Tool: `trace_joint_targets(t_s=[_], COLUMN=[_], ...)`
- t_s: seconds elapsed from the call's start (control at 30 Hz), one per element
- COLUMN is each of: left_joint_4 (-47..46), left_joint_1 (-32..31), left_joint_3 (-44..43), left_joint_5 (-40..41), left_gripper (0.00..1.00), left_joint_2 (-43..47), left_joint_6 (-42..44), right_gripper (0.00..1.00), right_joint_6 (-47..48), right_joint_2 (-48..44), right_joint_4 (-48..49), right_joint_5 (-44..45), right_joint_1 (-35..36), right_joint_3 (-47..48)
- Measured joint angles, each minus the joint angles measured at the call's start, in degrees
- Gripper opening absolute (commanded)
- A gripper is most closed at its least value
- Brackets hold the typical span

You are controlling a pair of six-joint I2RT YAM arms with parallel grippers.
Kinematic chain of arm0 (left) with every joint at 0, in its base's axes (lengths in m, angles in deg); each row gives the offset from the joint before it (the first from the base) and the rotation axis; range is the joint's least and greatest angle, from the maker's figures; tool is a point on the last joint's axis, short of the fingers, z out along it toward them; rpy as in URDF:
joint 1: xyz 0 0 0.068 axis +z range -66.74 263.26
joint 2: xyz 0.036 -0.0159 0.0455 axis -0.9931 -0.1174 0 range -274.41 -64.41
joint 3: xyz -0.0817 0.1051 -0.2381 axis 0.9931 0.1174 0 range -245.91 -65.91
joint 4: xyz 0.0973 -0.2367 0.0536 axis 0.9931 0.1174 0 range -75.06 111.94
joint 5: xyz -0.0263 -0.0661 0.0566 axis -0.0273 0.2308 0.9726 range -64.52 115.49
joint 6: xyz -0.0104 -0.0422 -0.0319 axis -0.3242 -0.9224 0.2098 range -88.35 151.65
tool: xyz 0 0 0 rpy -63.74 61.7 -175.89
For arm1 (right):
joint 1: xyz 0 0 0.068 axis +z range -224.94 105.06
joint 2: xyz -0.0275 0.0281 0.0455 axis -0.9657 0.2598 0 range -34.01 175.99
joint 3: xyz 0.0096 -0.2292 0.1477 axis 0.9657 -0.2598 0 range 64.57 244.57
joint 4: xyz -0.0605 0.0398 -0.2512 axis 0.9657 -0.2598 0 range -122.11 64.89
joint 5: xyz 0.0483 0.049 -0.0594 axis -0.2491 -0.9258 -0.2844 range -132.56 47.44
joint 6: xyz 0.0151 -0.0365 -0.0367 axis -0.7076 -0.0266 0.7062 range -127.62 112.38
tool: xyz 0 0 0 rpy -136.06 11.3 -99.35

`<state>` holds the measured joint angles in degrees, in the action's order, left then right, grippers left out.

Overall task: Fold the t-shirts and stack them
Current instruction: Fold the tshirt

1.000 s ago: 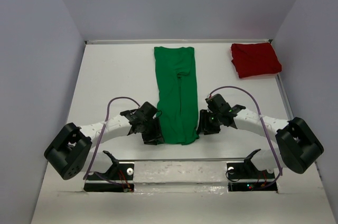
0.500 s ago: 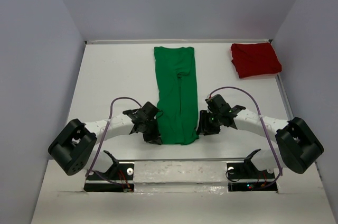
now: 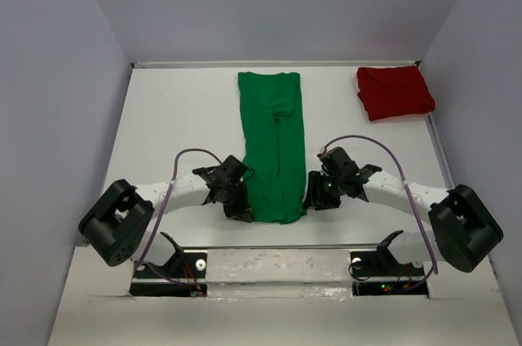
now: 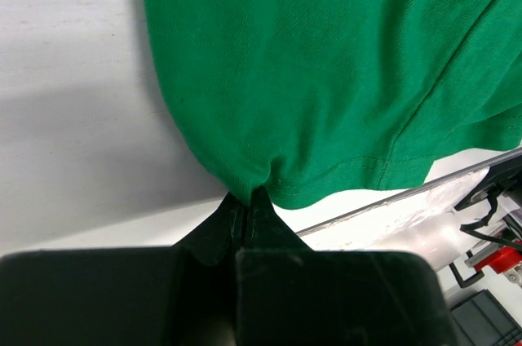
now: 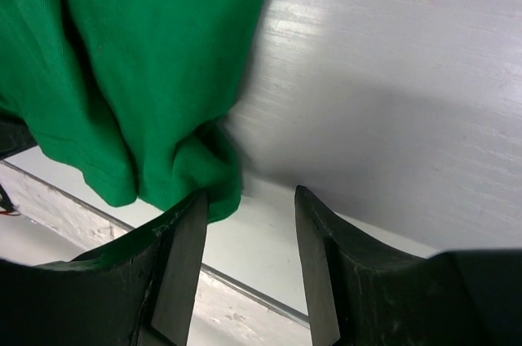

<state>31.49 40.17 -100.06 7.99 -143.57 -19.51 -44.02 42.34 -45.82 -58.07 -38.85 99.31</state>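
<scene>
Next, my right gripper grabs the green t-shirt's bunched near corner (image 3: 303, 210) (image 5: 217, 190), opposite my left gripper's hem pinch, to fold the t-shirt evenly.
A bright green t-shirt (image 3: 273, 146) lies folded into a long narrow strip down the middle of the table. My left gripper (image 3: 242, 214) sits at its near left corner, shut on a pinch of the green hem (image 4: 269, 175). At the near right corner my right gripper (image 3: 311, 201) stands open, its left finger (image 5: 175, 260) touching the bunched green corner (image 5: 208, 175) and bare table between the jaws. A dark red t-shirt (image 3: 395, 91) lies folded at the far right.
Grey walls enclose the table (image 3: 179, 117) on three sides. A metal strip (image 3: 269, 268) with the arm bases runs along the near edge, just in front of the green shirt's hem.
My left gripper has closed onto the green shirt's near left corner, and its arm has shifted slightly right. The right gripper has barely moved.
</scene>
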Motion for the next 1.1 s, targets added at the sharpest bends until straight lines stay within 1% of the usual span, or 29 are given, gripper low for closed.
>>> trace_joint_targets(t_s=[0.27,0.9,1.1], left_joint_4=[-0.72,-1.27,-1.49], left_joint_1=[0.02,0.00,0.02], left_joint_3=[-0.83,-1.14,-1.14], left_joint_5=[-0.85,-1.44,-1.60], left_gripper=[0.00,0.00,0.00], left_joint_2=[-1.44,-2.10,-2.19], left_joint_6=[0.55,1.18,1.20], right_gripper=[0.53,0.53,0.50], right_joint_6=[0.22,0.57,0.59], right_joint_2=[-4.48,-2.69,-0.90], right_joint_4=[-1.60,-2.19,-1.86], right_joint_5=[0.28,-1.31,-1.68], right_joint_1=[0.00,0.11,0.83], right_joint_3=[0.26,0.39,0.39])
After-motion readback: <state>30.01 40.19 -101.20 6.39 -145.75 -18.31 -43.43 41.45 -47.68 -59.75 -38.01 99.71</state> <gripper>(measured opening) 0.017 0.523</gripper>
